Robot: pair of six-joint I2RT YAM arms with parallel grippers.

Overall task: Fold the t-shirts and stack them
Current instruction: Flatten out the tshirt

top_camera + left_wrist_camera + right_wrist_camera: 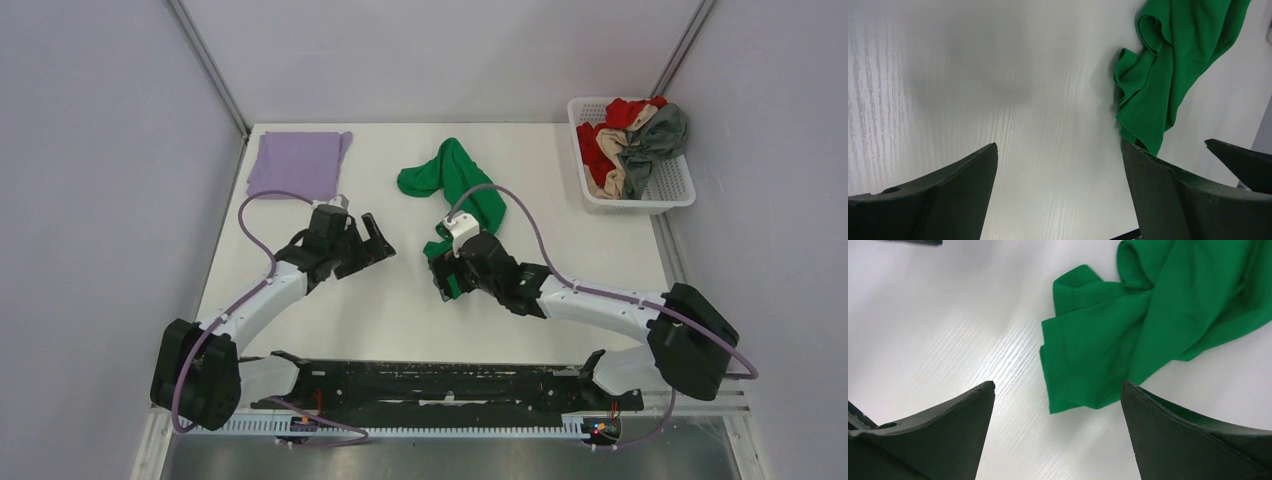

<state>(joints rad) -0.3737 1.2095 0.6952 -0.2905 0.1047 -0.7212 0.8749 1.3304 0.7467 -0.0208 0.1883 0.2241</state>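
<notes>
The left gripper next needs to grab the far end of the t-shirt, opposite the right gripper. This will spread the green t-shirt (462, 190) flat for folding.
A bright green t-shirt (462, 190) lies crumpled in a long strip at the middle of the white table; it shows in the left wrist view (1168, 70) and the right wrist view (1158, 325). A lavender t-shirt (298, 164) lies folded flat at the back left. My right gripper (443, 272) is open and empty, hovering over the green shirt's near end (1083, 390). My left gripper (374, 240) is open and empty, to the left of the green shirt, over bare table.
A white lattice basket (672, 190) at the back right holds red (600, 140), beige and dark grey t-shirts (662, 135) in a heap. Grey walls close in the left, back and right sides. The arms' black base rail (430, 385) runs along the near edge.
</notes>
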